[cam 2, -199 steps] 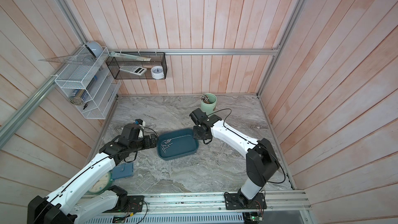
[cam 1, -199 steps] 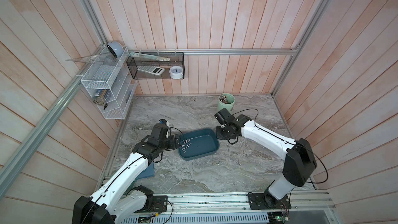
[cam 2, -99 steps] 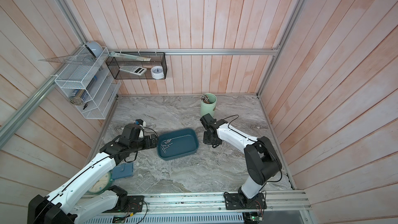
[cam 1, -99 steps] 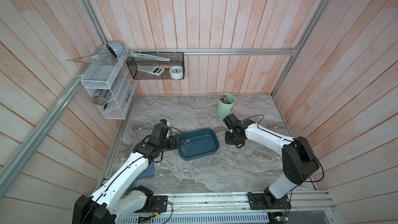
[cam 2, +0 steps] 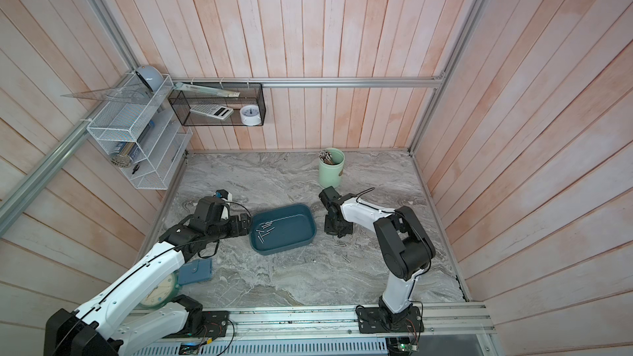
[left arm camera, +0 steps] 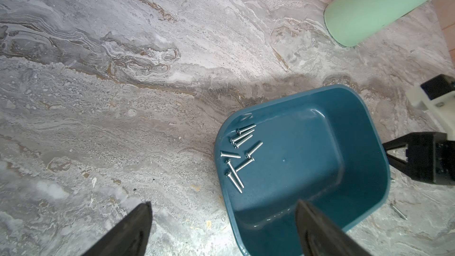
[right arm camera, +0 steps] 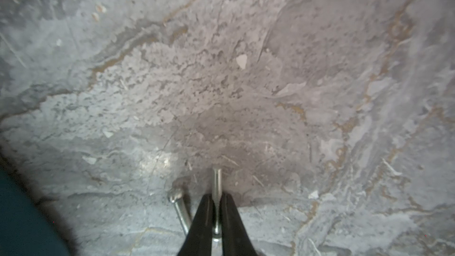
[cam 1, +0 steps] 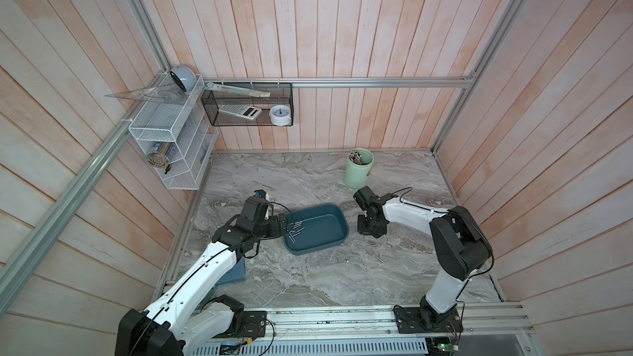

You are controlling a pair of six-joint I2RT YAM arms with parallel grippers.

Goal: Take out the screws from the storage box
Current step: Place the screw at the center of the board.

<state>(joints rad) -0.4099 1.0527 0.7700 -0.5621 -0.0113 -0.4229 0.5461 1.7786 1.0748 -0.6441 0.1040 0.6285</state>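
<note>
My right gripper releases the held screw next, since the held screw in my fingers lies level with the loose screw on the tabletop.
The storage box is a shallow teal tray in the middle of the marble table. Several screws lie near its left end. My left gripper is open and straddles that end wall, one finger over the box floor, the other over the table. My right gripper points down at the table just right of the box, shut on a screw. Another screw lies beside its fingers.
Two loose screws lie on the table right of the box. A pale green cup with sticks stands behind the right arm. A blue case and a clock lie under the left arm. Wire shelves hang on the walls.
My right arm swung from the box's right end out to the right and down to the table, carrying a screw. The left arm has not moved.
</note>
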